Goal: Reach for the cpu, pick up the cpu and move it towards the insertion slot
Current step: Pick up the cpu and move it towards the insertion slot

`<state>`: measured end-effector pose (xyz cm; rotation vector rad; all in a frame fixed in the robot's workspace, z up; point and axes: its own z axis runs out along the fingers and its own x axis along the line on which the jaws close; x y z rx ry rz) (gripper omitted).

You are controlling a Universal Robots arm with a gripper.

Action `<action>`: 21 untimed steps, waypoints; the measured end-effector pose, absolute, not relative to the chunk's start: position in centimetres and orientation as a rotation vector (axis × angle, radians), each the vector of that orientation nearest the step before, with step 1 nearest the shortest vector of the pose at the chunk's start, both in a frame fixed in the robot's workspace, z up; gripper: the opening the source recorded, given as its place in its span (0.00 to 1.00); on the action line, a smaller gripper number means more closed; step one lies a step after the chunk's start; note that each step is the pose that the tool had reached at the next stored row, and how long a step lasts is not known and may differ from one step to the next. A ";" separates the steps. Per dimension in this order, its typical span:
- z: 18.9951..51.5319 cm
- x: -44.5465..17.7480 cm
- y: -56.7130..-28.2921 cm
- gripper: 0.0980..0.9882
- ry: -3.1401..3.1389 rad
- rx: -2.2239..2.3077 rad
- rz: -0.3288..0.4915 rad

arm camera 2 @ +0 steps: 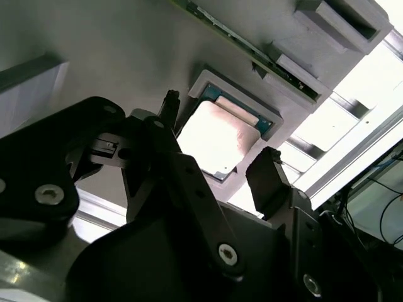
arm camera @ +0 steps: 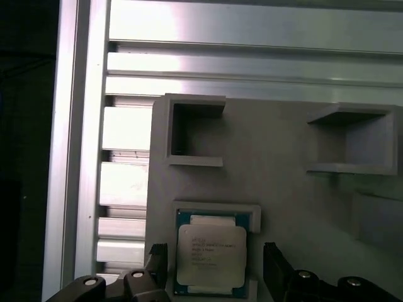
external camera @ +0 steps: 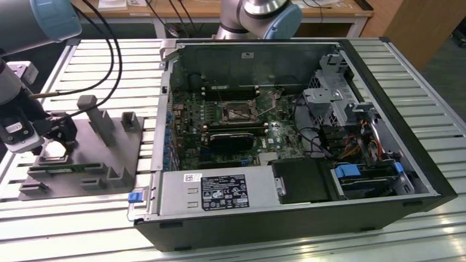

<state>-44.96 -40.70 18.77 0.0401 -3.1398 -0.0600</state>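
My black fingers are on either side of the CPU [arm camera: 211, 255] in the grey nest [arm camera: 217, 206], so they would hold the CPU if they closed now. My gripper should close on the CPU.
The cpu [arm camera: 211, 255], a flat square chip with a shiny silver top, lies in a shallow grey nest on the fixture plate [arm camera: 283, 189]. In both wrist views my gripper [arm camera: 215, 267] hangs just above it, open, with one black finger on each side and a small gap to the chip. The second wrist view shows the cpu [arm camera 2: 217, 135] bright between the fingers [arm camera 2: 271, 179]. In the exterior view the gripper [external camera: 60, 135] is low over the cpu [external camera: 54, 148] at the exterior view's left. The insertion slot [external camera: 238, 112] is on the green board inside the open computer case.
The grey fixture plate [external camera: 109, 164] carries several upright blocks and pockets around the nest. The open computer case [external camera: 291, 136] lies to the exterior view's right on the slatted aluminium table [external camera: 87, 218]. Black cables [external camera: 109, 49] hang from the arm. Another arm's base [external camera: 258, 19] stands behind the case.
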 end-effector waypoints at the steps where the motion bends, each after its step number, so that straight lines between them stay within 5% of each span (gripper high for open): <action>1: 18.7 -45.0 -40.7 0.68 -3.140 0.040 -0.060; 13: 18.1 -45.0 -40.7 0.68 -3.140 0.040 -0.060; 21: 18.1 -45.0 -40.7 0.57 -3.140 0.040 -0.059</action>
